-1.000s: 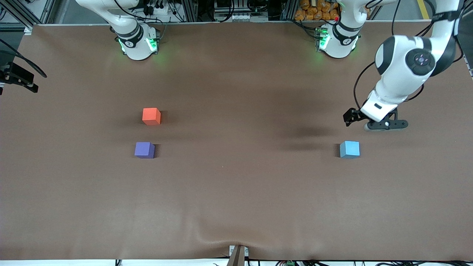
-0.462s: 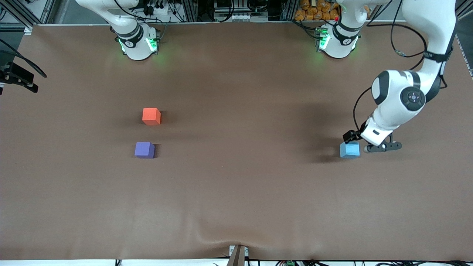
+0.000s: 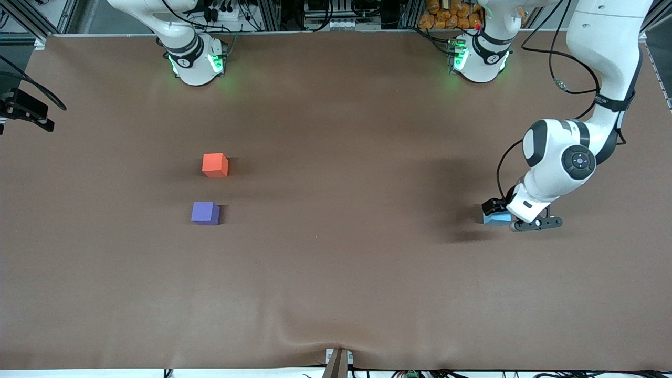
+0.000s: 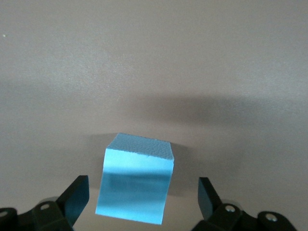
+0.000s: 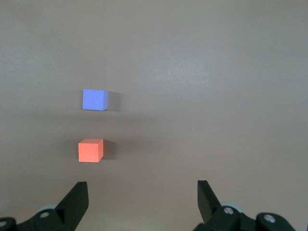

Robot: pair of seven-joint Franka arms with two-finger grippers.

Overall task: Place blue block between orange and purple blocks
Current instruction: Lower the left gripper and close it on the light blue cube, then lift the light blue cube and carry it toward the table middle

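The fingers of my left gripper stop above the blue block's top, so closing now would miss. The left gripper moves lower, before it closes on the block.
The blue block (image 3: 495, 219) sits on the brown table toward the left arm's end, mostly covered by my left gripper (image 3: 505, 216). In the left wrist view the blue block (image 4: 135, 186) lies between the open fingers (image 4: 77, 196) with gaps on both sides. The orange block (image 3: 215, 165) and the purple block (image 3: 205, 213) sit toward the right arm's end, purple nearer the front camera, a small gap between them. The right wrist view shows the orange block (image 5: 90, 150) and the purple block (image 5: 95, 99) ahead of my open, empty right gripper (image 5: 143, 202). The right arm waits near its base.
The brown table cloth (image 3: 336, 262) has a wrinkle at its near edge. A black camera mount (image 3: 23, 107) juts over the table edge at the right arm's end.
My left gripper has come down and toward the front camera above the blue block, which is still below its open fingers. The blocks have not moved.
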